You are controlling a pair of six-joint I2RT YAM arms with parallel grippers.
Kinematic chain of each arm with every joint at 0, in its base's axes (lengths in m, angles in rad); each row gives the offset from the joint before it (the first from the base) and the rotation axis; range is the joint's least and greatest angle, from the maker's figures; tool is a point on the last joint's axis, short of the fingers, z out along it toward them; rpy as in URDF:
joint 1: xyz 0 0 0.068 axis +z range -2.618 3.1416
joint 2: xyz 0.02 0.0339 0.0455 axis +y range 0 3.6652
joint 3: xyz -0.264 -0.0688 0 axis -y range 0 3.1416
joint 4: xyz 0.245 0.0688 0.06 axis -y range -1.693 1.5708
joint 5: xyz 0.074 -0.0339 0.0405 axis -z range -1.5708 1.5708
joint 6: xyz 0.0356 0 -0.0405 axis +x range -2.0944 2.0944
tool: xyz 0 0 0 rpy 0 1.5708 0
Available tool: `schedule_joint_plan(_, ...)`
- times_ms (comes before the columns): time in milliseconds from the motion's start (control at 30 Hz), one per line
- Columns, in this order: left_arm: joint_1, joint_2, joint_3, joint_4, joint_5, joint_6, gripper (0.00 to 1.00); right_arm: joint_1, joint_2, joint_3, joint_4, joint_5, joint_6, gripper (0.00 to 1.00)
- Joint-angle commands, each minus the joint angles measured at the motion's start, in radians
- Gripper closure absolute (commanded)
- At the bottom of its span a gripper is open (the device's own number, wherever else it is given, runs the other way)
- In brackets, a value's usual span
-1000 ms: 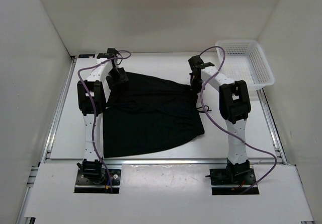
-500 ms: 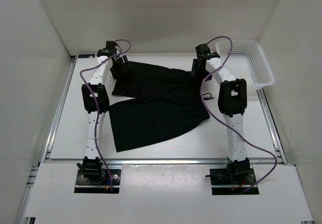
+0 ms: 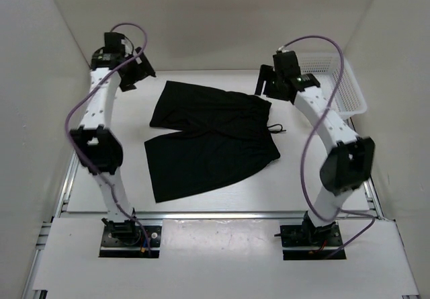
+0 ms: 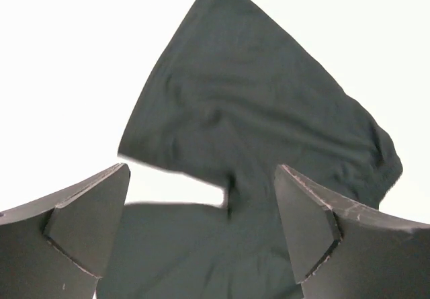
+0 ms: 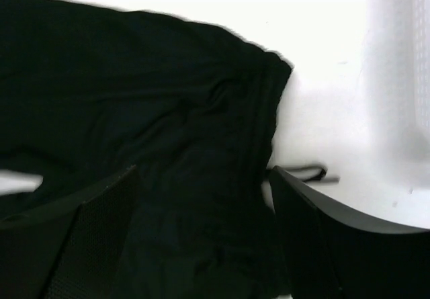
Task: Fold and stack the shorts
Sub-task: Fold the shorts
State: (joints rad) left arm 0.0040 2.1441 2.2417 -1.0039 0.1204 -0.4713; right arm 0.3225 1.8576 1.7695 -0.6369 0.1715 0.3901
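The right gripper grabs the shorts (image 3: 208, 138) by the near waistband corner (image 3: 276, 156) next, to fold the near leg over the far one.
The black shorts (image 3: 208, 138) lie spread flat in the middle of the table, both legs pointing left and the waistband to the right. Their thin drawstring (image 3: 277, 129) trails off the waist edge. My left gripper (image 3: 132, 77) hangs raised above the far left, clear of the cloth, open. In the left wrist view the shorts (image 4: 255, 124) lie well below my open left gripper (image 4: 201, 225). My right gripper (image 3: 266, 87) hovers over the far waist corner, open. In the right wrist view the waistband (image 5: 259, 111) and drawstring (image 5: 302, 173) show beneath my empty right gripper (image 5: 201, 238).
A white mesh basket (image 3: 349, 87) stands at the far right corner, also at the right edge of the right wrist view (image 5: 403, 77). White walls close in on the left, back and right. Bare table surrounds the shorts.
Both grippers have opened, let go of the shorts' far edge and risen. The left arm swung up and left. The shorts now lie flat, both legs laid out.
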Motion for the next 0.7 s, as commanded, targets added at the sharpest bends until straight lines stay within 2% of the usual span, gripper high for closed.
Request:
schedule_joint_plan(0,-0.009,-0.333,-0.271,-0.016,-0.102,-0.003,0.0,0.026,-0.205,-0.21,0.066,-0.012,0.049,0.24)
schedule_joint_plan(33,-0.009,-0.393,-0.366,-0.016,-0.102,-0.013,0.0,0.038,-0.295,-0.278,0.066,-0.003,0.058,0.27)
schedule_joint_plan(67,-0.024,-0.512,-0.557,-0.001,-0.09,-0.042,0.0,0.038,-0.34,-0.406,0.066,0.019,0.082,0.37)
schedule_joint_plan(100,-0.035,-0.573,-0.656,-0.001,-0.09,-0.061,0.0,0.038,-0.421,-0.473,0.066,0.028,0.096,0.39)
schedule_joint_plan(167,-0.076,-0.729,-0.837,0.013,-0.08,-0.102,0.04,0.05,-0.506,-0.644,0.066,0.028,0.122,0.39)
schedule_joint_plan(200,-0.09,-0.775,-0.996,0.013,-0.071,-0.156,0.05,0.05,-0.585,-0.695,0.054,0.028,0.122,0.3)
schedule_joint_plan(233,-0.105,-0.815,-1.069,0.013,-0.071,-0.185,0.06,0.061,-0.624,-0.741,0.045,0.028,0.134,0.26)
schedule_joint_plan(300,-0.154,-0.91,-1.251,0.013,-0.071,-0.248,0.06,0.07,-0.728,-0.82,0.036,0.017,0.144,0.25)
schedule_joint_plan(333,-0.165,-0.934,-1.299,0.013,-0.071,-0.312,0.06,0.07,-0.757,-0.881,0.022,0.017,0.156,0.25)
schedule_joint_plan(467,-0.213,-0.986,-1.467,0.002,-0.048,-0.438,0.07,0.07,-0.877,-0.952,0.008,0.092,0.173,0.24)
schedule_joint_plan(500,-0.223,-0.998,-1.487,0.002,-0.048,-0.457,0.07,0.032,-0.886,-0.952,0.008,0.064,0.138,0.22)
schedule_joint_plan(533,-0.248,-0.998,-1.516,-0.01,-0.048,-0.493,0.07,0.014,-0.887,-0.938,-0.018,-0.029,0.138,0.22)
schedule_joint_plan(667,-0.295,-1.01,-1.565,-0.019,-0.048,-0.564,0.07,-0.036,-0.838,-0.917,-0.033,-0.13,0.128,0.22)
